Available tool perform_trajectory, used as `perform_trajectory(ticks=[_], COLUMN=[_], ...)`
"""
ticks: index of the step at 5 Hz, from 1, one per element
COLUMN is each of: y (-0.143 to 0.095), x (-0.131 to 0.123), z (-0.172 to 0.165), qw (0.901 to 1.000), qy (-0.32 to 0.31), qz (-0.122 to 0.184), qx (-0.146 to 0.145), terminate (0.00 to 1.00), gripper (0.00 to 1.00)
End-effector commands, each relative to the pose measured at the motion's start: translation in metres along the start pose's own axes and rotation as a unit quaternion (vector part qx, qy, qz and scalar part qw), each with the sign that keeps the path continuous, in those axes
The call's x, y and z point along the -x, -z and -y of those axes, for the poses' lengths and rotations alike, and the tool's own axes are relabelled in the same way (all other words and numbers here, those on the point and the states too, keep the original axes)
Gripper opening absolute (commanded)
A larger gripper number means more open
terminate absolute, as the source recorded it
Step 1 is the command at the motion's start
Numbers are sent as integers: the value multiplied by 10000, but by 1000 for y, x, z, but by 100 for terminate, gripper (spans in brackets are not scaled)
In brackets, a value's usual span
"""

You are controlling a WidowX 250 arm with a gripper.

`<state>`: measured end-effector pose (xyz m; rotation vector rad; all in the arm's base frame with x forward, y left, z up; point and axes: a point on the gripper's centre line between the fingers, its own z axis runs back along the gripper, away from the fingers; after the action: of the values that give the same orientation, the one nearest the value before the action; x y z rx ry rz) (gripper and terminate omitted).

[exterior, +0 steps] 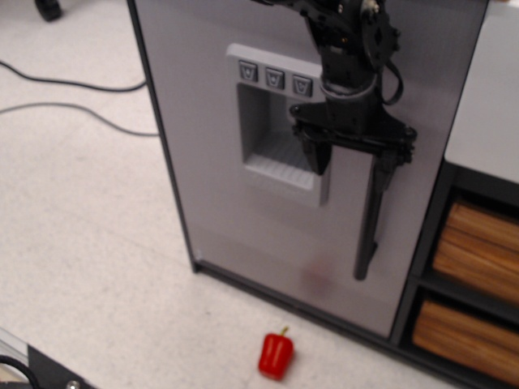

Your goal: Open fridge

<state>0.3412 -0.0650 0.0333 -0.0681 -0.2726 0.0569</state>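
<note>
My gripper grips its vertical black bar handle (369, 235) next, to swing the fridge door (243, 223) open.
The fridge (211, 162) fills the middle of the view, its brushed silver-grey door shut. A grey three-button dispenser recess (272, 154) sits in the door's upper middle. A vertical black bar handle (369, 235) runs down the door's right side. My black gripper (351, 166) hangs in front of the door, open. Its left finger lies over the dispenser's right edge. Its right finger overlaps the top of the handle, hiding that end. I cannot tell whether it touches the handle.
A red bell pepper (276, 355) lies on the floor in front of the fridge. An open shelf unit with wooden-slat drawers (474, 251) stands right of the fridge. Cables (73, 109) run across the floor at the left.
</note>
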Motion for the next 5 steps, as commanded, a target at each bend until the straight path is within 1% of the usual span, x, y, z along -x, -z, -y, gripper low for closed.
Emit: perform_trajectory(ticks=[1, 2, 3, 4, 5], y=[4, 6, 5, 5, 1], x=[-16, -20, -23, -29, -18], z=[18, 21, 17, 10, 6], qw=[9950, 9956, 9950, 9965, 9970], qy=[54, 9, -53, -248, -121], qz=[942, 933, 997, 801, 765], qx=[-339, -123, -85, 18, 6], terminate=[0, 0, 0, 0, 0], gripper=[100, 100, 0, 0, 0])
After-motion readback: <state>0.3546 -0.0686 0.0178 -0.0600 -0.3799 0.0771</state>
